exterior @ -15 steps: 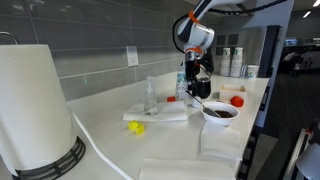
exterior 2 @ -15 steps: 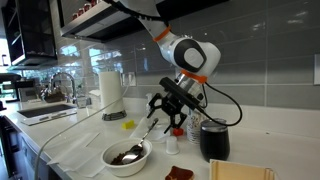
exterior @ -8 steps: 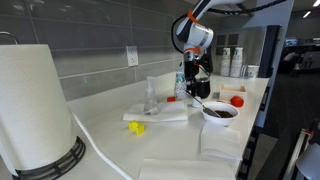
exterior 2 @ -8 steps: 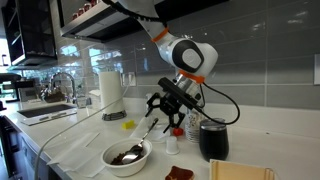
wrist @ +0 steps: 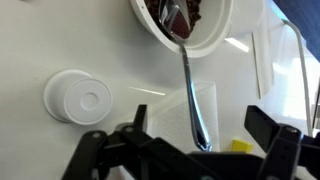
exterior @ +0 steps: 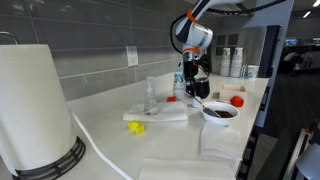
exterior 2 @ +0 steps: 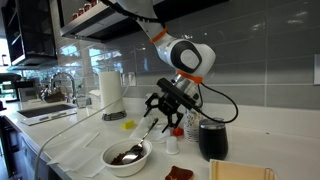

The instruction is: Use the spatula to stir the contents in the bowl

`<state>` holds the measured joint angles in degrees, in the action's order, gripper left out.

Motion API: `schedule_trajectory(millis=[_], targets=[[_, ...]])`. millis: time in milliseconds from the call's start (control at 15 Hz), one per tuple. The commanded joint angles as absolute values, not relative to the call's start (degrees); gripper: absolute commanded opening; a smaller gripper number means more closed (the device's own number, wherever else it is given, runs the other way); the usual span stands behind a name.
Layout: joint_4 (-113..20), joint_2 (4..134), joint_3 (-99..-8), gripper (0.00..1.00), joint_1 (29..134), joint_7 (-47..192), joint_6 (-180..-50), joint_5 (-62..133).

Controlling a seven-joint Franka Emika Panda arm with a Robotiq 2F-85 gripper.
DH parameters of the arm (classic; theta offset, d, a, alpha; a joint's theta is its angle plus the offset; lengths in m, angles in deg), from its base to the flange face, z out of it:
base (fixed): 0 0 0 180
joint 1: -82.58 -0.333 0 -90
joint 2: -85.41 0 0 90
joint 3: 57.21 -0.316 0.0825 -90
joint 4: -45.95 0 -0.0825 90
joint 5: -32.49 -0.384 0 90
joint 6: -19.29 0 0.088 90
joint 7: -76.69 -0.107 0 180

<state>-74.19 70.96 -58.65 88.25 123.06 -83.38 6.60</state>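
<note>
My gripper is open with the spoon's upper handle [wrist: 200, 131] between its fingers, so it needs to close now. Closing now would hold the spoon.
The small white bowl [exterior: 220, 112] [exterior 2: 127, 157] stands on the white counter and holds the dark contents [exterior 2: 125, 155] with reddish specks [wrist: 178, 12]. The silver spoon [exterior 2: 148, 131] [exterior: 203, 101] slants up from the bowl, head in the contents, handle rising to my gripper [exterior 2: 166, 112] [exterior: 193, 88]. In the wrist view the bowl [wrist: 215, 35] is at the top. There the handle [wrist: 190, 90] runs down between my gripper's [wrist: 203, 118] two fingers. The fingers stand wide apart on either side and do not touch it.
A black cup [exterior 2: 212, 140] stands beside the bowl. A clear bottle [exterior: 152, 95], a yellow object [exterior: 135, 127] and a paper towel roll [exterior: 35, 105] are further along the counter. A white cup stands upside down near the bowl. A sink [exterior 2: 45, 98] is far off.
</note>
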Motion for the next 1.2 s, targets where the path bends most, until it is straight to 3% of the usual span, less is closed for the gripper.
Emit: schedule_trajectory(millis=[0, 67, 133, 200, 800, 1133], targets=[[-75.6, 70.0, -59.3, 1.0, 87.7, 124.6, -84.6, 6.2], [-75.7, 69.9, -59.4, 1.0, 87.7, 124.8, -84.7, 6.3], [-75.8, 69.9, -59.4, 0.9, 87.7, 124.9, -84.7, 6.3], [-75.8, 69.9, -59.5, 0.74, 87.7, 125.1, -84.7, 6.3], [-76.2, 69.7, -59.6, 0.04, 87.4, 125.4, -85.2, 6.4], [-76.3, 70.1, -59.6, 0.01, 87.5, 125.6, -85.3, 6.6]])
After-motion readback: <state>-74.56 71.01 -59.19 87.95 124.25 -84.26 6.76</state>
